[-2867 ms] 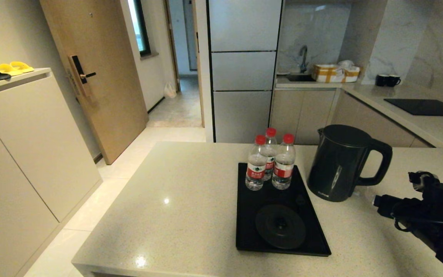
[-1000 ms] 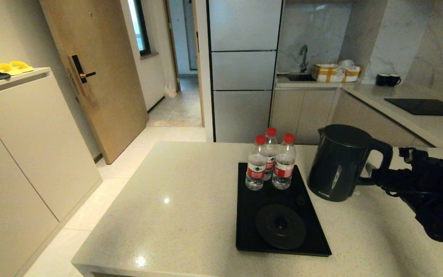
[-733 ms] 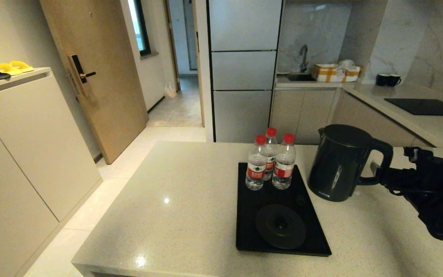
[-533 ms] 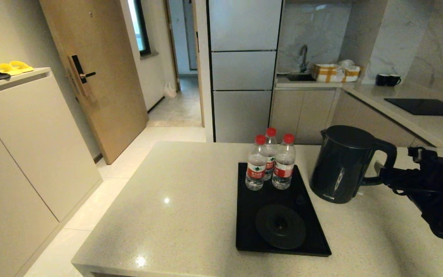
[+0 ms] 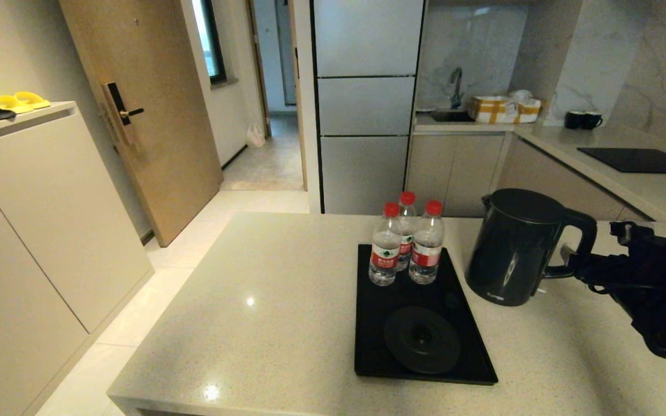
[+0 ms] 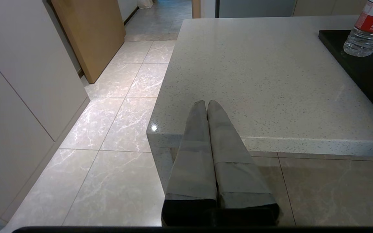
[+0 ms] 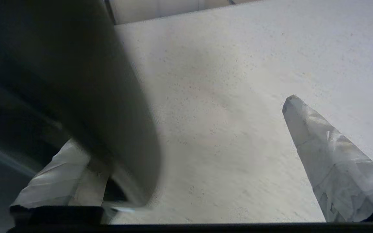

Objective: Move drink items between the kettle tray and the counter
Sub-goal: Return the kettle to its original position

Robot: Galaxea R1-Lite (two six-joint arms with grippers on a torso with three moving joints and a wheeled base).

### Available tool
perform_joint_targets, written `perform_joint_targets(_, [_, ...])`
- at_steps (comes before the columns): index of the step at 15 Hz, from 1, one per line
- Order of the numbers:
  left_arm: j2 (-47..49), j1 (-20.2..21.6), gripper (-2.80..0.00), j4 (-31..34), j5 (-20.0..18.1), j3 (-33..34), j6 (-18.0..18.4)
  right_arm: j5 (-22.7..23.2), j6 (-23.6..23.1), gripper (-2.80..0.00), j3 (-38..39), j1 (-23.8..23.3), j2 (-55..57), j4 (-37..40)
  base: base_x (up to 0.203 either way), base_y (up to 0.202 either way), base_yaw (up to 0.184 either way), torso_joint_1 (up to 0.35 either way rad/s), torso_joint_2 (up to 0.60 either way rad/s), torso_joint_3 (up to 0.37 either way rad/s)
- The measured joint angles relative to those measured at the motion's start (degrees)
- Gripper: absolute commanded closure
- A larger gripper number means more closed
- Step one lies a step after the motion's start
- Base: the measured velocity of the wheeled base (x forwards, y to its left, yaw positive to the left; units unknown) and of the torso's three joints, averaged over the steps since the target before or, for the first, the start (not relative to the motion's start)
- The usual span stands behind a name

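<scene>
My right gripper's fingers are low by the handle's bottom end, short of its upright grip (image 5: pixel 589 236) (image 7: pixel 123 116), so moving about 4 cm toward the kettle should come first, before closing on the handle.
The tall black kettle (image 5: pixel 512 248) stands on the beige speckled counter (image 5: pixel 275 312), just right of the glossy black kettle tray (image 5: pixel 379 346), whose round base disc (image 5: pixel 421 340) is bare. My right gripper (image 5: pixel 570 260) is open at the kettle's loop handle (image 5: pixel 584 237). In the right wrist view the dark handle (image 7: pixel 76 81) covers one finger, and the other finger (image 7: pixel 329 155) stands well apart over bare counter. My left gripper (image 6: pixel 206 103) is shut and empty, parked low off the counter's front left corner.
Three red-capped water bottles (image 5: pixel 405 242) stand on the tray's far end. Behind on the right, a second counter carries a black hob panel (image 5: pixel 639 160) and two dark mugs (image 5: pixel 581 120). A cream cabinet (image 5: pixel 21 190) with slippers stands at the left.
My right arm rose from low on the right and reached the kettle's handle. The kettle has since shifted slightly to the right. The left arm has not moved.
</scene>
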Motion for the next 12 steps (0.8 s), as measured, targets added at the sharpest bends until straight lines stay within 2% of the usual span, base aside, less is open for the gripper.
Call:
perform_joint_targets(10, [0.0,0.0,0.00,0.0,0.0,0.0,0.0,0.1,0.2,-2.80,-13.6,0.5,2.5,13.5,0.000,0.000,0.000,0.000,0.00,0.000])
perform_joint_targets(12, [0.0,0.0,0.00,0.0,0.0,0.0,0.0,0.2,0.2,-2.80,-14.8,0.5,2.9,13.8,0.000,0.000,0.000,0.000,0.00,0.000])
